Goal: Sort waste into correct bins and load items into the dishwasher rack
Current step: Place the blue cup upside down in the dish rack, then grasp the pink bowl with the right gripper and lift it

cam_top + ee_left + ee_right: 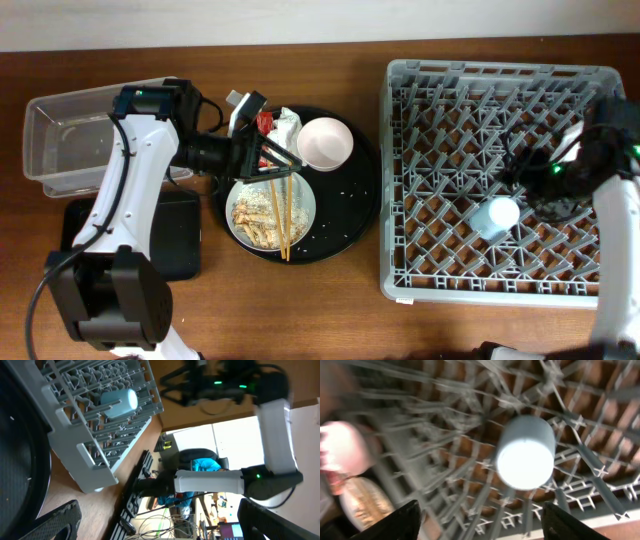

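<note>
The robot's right gripper needs to grab the pink bowl [325, 143] [344, 449] by its rim next, so that the bowl's base stays free to stand it on edge in the dishwasher rack.
The light-blue cup [497, 217] lies in the grey dishwasher rack [440, 283]. My right gripper [537, 188] hovers just right of it, open and empty; in the right wrist view [479, 522] the cup [525, 452] is ahead of the fingers. My left gripper [284, 160] is open and empty over the white shallow bowl [303, 205], which holds beige scraps [254, 215] and the chopsticks [277, 215]. The pink bowl [325, 143], white napkin [287, 124] and red wrapper [263, 120] sit beside it. The left wrist view [160, 525] shows the rack [75, 435] and cup [119, 403].
The dishes rest on a large round black tray [350, 215]. The clear tub [60, 150] stands at the far left, with the shallow black tray [180, 245] in front of it under my left arm. The right wrist view is blurred.
</note>
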You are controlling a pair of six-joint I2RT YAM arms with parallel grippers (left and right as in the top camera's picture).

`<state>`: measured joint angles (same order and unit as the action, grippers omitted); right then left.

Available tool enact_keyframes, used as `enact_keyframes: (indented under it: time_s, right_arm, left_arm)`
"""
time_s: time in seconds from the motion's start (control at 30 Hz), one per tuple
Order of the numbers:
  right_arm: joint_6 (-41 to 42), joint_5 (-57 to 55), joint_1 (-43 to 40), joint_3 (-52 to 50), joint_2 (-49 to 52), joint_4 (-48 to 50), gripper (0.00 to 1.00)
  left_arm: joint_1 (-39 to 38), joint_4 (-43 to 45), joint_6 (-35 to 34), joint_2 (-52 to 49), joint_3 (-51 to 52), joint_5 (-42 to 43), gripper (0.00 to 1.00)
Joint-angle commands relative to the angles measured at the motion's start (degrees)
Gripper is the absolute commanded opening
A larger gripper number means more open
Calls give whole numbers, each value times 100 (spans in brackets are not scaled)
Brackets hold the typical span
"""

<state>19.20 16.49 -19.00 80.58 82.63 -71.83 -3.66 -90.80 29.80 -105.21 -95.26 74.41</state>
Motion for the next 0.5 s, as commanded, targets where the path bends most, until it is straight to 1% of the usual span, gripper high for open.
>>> enact_keyframes:
  time_s: [0.0, 0.03, 0.07, 0.1, 0.13, 0.17, 0.2, 0.23, 0.27, 0.3, 0.33, 0.37, 0.4, 0.43, 0.47]
  right_arm:
    - [-332, 501, 619, 411, -841, 76, 75]
    - [-332, 496, 1128, 411, -1084, 190, 72]
    - [-332, 492, 1495, 409, -1185, 280, 70]
    - [-328, 470, 2022, 409, -1257, 422, 68]
    - [-326, 374, 2627, 409, -1241, 625, 66]
    - [-247, 114, 3263, 409, -1123, 890, 64]
    - [-46, -225, 3713, 409, -964, 1119, 63]
    - [94, -667, 4203, 409, -675, 1449, 63]
    - [157, -1091, 4579, 409, -299, 1797, 63]
    - [337, -1386, 4767, 409, 46, 2039, 62]
    - [544, -1711, 4876, 409, 452, 2310, 60]
    - [710, -1998, 4900, 409, 807, 2559, 60]
    - [839, -2243, 4857, 409, 1285, 2953, 60]
    - [892, -2271, 4736, 409, 1858, 3453, 60]
    - [1027, -2199, 4625, 409, 2253, 3757, 60]
  left_arm:
    - [46, 109, 92, 136, -37, -289, 99]
    - [46, 184, 90, 136, -37, -286, 99]
    - [46, 210, 90, 136, -37, -284, 95]
    - [59, 214, 90, 138, -74, -295, 89]
    - [109, 203, 87, 144, -181, -402, 79]
    - [208, 162, -61, 184, -400, -673, 75]
    - [291, 151, -289, 256, -625, -966, 75]
    - [380, 131, -597, 417, -933, -1346, 74]
    - [459, 160, -1091, 636, -1239, -1998, 72]
    - [527, 210, -1919, 874, -1502, -3093, 72]
    - [590, 258, -2990, 1167, -1698, -4607, 73]
    - [614, 297, -3471, 1416, -1753, -5495, 74]
    - [612, 310, -3976, 1788, -1753, -6432, 86]
    - [612, 291, -4109, 2140, -1751, -6808, 99]
    - [612, 291, -4107, 2337, -1751, -6850, 99]
